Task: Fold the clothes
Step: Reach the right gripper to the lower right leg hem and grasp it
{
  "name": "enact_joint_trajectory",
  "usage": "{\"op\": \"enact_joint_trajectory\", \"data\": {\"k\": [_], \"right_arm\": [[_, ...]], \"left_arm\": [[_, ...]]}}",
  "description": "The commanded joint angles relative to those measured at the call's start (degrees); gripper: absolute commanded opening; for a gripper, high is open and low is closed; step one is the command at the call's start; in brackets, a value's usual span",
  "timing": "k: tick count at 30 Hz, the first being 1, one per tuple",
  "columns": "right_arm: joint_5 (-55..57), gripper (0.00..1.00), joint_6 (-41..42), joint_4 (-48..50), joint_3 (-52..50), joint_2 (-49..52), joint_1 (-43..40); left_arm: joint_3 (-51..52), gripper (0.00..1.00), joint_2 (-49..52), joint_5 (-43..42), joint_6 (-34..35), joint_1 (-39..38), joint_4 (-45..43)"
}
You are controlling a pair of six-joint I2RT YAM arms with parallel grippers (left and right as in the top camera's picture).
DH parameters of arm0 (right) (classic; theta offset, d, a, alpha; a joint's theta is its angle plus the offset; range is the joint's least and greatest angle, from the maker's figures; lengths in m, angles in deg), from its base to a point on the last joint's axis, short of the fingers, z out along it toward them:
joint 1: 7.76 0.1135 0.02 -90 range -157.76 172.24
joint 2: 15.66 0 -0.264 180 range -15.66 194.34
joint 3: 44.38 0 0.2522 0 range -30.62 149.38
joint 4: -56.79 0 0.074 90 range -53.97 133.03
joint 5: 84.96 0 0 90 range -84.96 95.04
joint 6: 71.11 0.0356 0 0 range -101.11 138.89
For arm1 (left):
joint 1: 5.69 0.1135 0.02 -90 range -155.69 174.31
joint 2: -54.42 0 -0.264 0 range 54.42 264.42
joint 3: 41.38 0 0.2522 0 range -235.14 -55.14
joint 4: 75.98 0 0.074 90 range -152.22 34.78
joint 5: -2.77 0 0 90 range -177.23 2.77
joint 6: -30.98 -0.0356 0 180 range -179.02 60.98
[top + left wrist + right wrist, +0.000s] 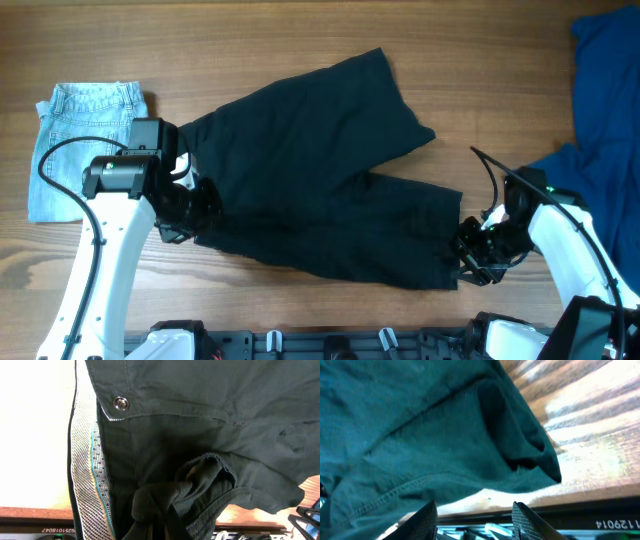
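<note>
I will next grip the black garment's near leg at its hem (451, 273) (528, 478) with my right gripper. Then I can fold that leg over the far leg.
The black shorts-like garment (320, 170) lies spread across the middle of the table, waist to the left and legs to the right. My left gripper (195, 208) is at its waist end, shut on a bunched fold of the black fabric (165, 510). The whitish-grey inner waistband (85, 460) and a metal snap (120, 403) show in the left wrist view. My right gripper (470, 255) is open at the near leg's hem. Its fingers (476, 521) hold nothing, and the hem (470, 450) lies just beyond them.
Light-blue denim shorts (85, 130) lie at the far left, behind the left arm. Bright royal-blue fabric (610, 90) is piled at the back right, beside the right arm. The table's front edge (560, 495) is close to the right gripper.
</note>
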Motion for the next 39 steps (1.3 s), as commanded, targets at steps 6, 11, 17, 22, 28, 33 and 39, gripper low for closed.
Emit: {"op": "enact_joint_trajectory", "data": {"k": [6,11,17,22,28,33,39], "right_arm": [[1.2,0.48,0.9,2.0,-3.6,0.1,0.0],[1.0,0.48,3.0,4.9,-6.2,0.1,0.0],[1.3,0.47,6.8,8.7,-8.5,0.1,0.0],[1.5,0.47,7.1,12.0,-10.9,0.1,0.0],[1.6,0.47,11.4,18.4,-15.6,0.1,0.0],[1.2,0.12,11.4,21.1,-16.1,0.1,0.0],[1.1,0.04,10.8,22.5,-15.4,0.1,0.0]], "left_arm": [[0.1,0.04,0.2,0.5,-0.3,0.4,-0.7],[0.1,0.04,0.2,0.5,-0.3,0.4,-0.8],[0.1,0.04,0.2,0.5,-0.3,0.4,-0.8],[0.1,0.04,0.2,0.5,-0.3,0.4,-0.8],[0.1,0.04,0.2,0.5,-0.3,0.4,-0.8],[0.1,0.04,0.2,0.5,-0.3,0.4,-0.8],[0.1,0.04,0.2,0.5,-0.3,0.4,-0.2]]}}
